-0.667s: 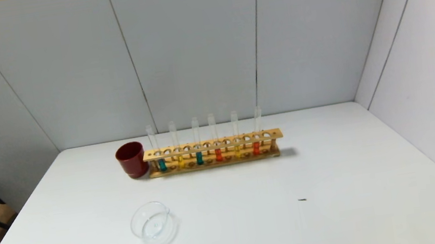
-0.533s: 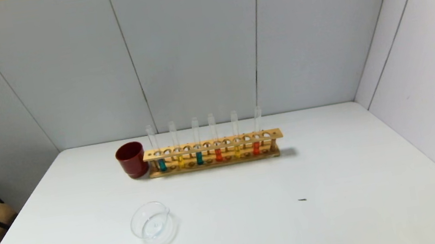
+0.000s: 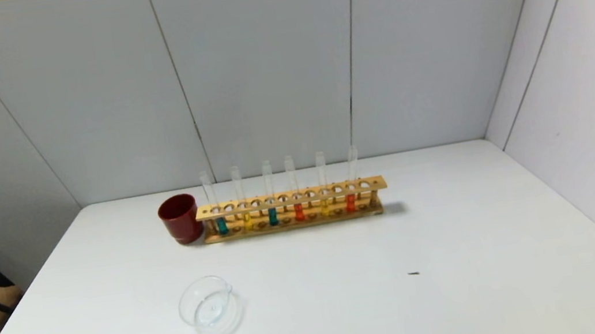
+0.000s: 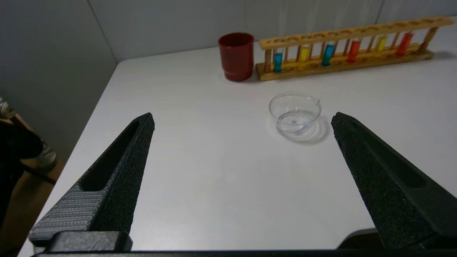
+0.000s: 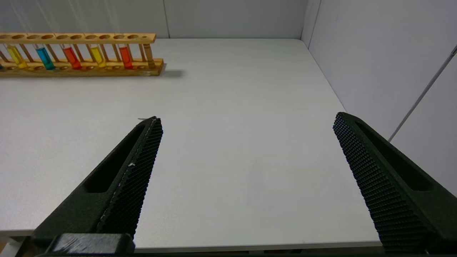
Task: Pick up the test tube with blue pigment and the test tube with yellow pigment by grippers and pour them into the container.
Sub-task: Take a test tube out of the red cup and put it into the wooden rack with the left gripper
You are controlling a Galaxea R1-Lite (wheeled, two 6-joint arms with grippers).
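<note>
The wooden rack (image 3: 290, 197) surrounds the lower end of the test tube. My left gripper should next grab the test tube's clear glass above the rack's top bar (image 3: 208, 189) to pick the test tube up.
Two test tubes with blue pigment (image 3: 221, 225) (image 3: 273, 216) and two test tubes with yellow pigment (image 3: 247, 220) (image 3: 325, 207) stand upright in a wooden rack (image 3: 290, 197) at the back of the table. The container (image 3: 209, 307), a clear glass dish, sits alone nearer the front left. My left gripper (image 4: 243, 117) hangs open and empty near the front edge, with the container (image 4: 295, 113) just beyond it. My right gripper (image 5: 248, 119) is open and empty over the front right, far from the rack (image 5: 78, 53). Neither gripper shows in the head view.
A dark red cup (image 3: 180, 218) stands against the rack's left end. Two tubes with red-orange liquid (image 3: 298, 211) (image 3: 350, 202) share the rack. A small dark speck (image 3: 413, 273) lies on the white table (image 3: 467, 294). Grey walls close the back and right.
A light-sleeved shape at the far left edge of the head view has drawn back partly out of sight. The rack, cup and container have not moved.
</note>
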